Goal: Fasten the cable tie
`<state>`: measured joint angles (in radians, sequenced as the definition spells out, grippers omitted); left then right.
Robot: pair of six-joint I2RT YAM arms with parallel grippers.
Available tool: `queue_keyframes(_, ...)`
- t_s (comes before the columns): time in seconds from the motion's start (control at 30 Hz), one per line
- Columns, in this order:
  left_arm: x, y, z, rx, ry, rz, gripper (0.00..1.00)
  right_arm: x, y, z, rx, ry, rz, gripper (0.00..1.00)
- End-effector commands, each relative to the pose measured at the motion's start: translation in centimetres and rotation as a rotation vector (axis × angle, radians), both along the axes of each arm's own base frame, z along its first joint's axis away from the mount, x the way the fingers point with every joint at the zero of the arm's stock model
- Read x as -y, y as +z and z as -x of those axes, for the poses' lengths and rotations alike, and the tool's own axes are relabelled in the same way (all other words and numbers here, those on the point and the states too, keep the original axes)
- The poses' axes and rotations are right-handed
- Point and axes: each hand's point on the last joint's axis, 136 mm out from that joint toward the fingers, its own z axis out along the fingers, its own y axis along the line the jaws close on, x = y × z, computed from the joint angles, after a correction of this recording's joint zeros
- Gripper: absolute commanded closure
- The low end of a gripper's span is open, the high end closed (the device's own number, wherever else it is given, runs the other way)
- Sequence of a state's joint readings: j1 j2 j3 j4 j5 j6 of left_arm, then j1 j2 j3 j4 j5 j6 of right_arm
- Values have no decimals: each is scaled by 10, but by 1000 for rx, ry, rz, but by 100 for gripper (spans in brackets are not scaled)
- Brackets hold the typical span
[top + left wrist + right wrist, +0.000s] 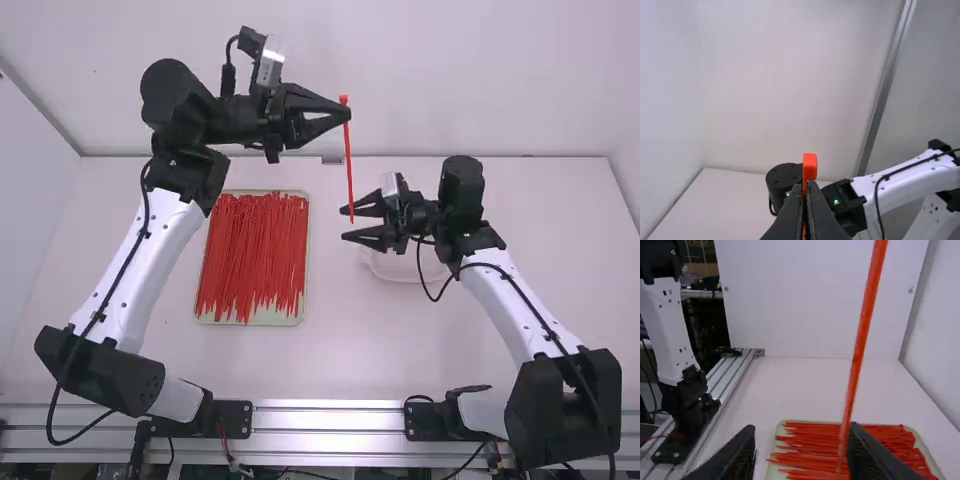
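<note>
I should next grab the cable tie's loose lower end with my right gripper to fasten the cable tie, since my left gripper's fingers crowd it just below its head.
High above the table my left gripper is shut on a red cable tie just below its head. The tie hangs straight down, and its head sticks up between the shut fingers in the left wrist view. My right gripper stands open at the strap's lower end, one finger on each side. In the right wrist view the strap runs down close to one finger without being clamped.
A tray heaped with several loose red cable ties lies on the table's left half, also in the right wrist view. A clear shallow dish sits under my right gripper. White walls stand behind and on both sides.
</note>
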<state>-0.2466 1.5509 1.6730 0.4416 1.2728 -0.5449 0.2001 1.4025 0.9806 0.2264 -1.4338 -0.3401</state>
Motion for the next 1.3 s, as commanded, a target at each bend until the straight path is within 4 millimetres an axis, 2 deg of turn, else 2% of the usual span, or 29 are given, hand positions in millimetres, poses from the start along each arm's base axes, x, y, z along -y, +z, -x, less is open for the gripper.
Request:
queue_keyframes(0.0, -4, 19, 18, 19, -25, 7, 98, -1, 11, -2, 24, 2, -7, 67)
queue_keyframes(0.07, -4, 17, 19, 14, -31, 2, 98, -1, 11, -2, 21, 3, -6, 90)
queue_keyframes(0.1, -4, 16, 18, 5, -31, 0, 98, -1, 10, -2, 18, 3, -5, 99)
queue_keyframes(0.27, -7, 12, 13, -27, -16, -9, 98, -1, 10, -1, 16, 6, -5, 100)
queue_keyframes(0.47, -8, 11, 15, -21, -31, -19, 97, -5, 11, 1, 20, 17, -6, 100)
queue_keyframes(0.53, -10, 11, 15, 0, -28, -21, 83, -4, 11, 1, 21, 15, -6, 100)
queue_keyframes(0.6, -12, 10, 12, 10, -16, -21, 44, -6, 11, 2, 22, 21, -7, 100)
queue_keyframes(0.63, -13, 10, 12, 8, -15, -21, 37, -6, 11, 2, 24, 20, -7, 100)
queue_keyframes(0.7, -15, 10, 10, 9, -8, -22, 1, -3, 14, -1, 10, 10, -9, 100)
queue_keyframes(0.93, -15, -1, 5, 14, 5, -44, 1, 4, 32, -9, 13, -18, -32, 100)
queue_keyframes(1.27, -13, -22, -1, 18, 19, -89, 1, 33, 74, -27, 54, -133, -92, 100)
